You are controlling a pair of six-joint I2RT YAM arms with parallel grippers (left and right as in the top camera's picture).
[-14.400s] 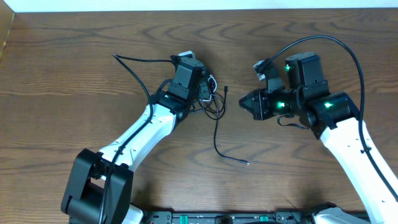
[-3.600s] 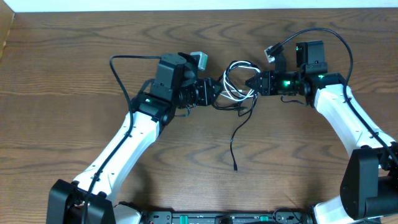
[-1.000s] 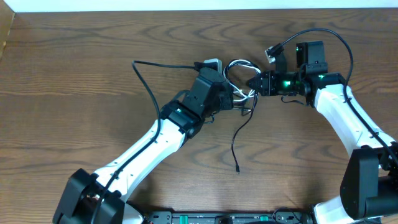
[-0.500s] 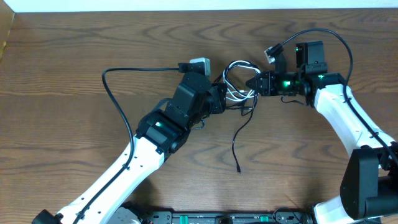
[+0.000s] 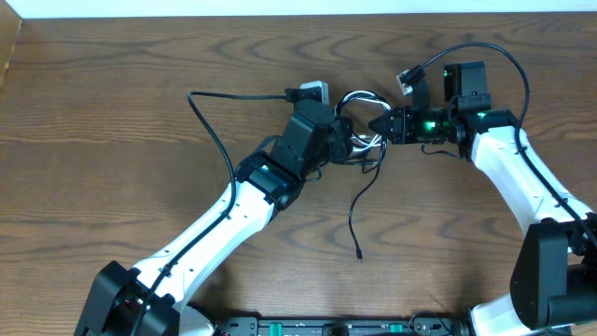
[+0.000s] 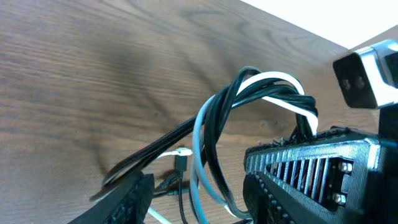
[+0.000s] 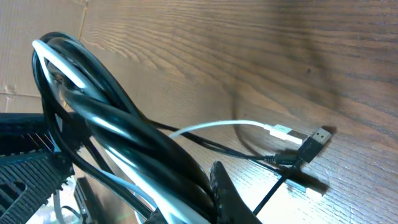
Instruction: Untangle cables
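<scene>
My left gripper grabs the black and white cables together on the loop's side opposite my right gripper next, leaving the loop's curved top free to untangle.
A black cable (image 5: 354,201) and a white cable (image 5: 359,96) are coiled together in an upright loop at the table's centre back. My right gripper (image 5: 381,124) is shut on the loop's right side. The right wrist view shows its finger (image 7: 229,190) pressed against the thick black and white bundle (image 7: 124,124). My left gripper (image 5: 352,147) is at the loop's left lower side, open. In the left wrist view the white strand (image 6: 273,79) and black strand (image 6: 217,109) run down between its spread fingers (image 6: 127,199). A black tail ends in a plug (image 5: 359,253) on the table.
Small plug ends (image 7: 311,140) lie on the wood under the loop. The left arm's thick black wire (image 5: 210,117) arcs over the table at back left. A cardboard edge (image 5: 7,56) shows at the far left. The table's white back edge (image 5: 280,7) runs along the top.
My left gripper pulled back to the left, then returned to the loop with its jaws spread wider. The right gripper came lower, and the loop is now between the two grippers.
</scene>
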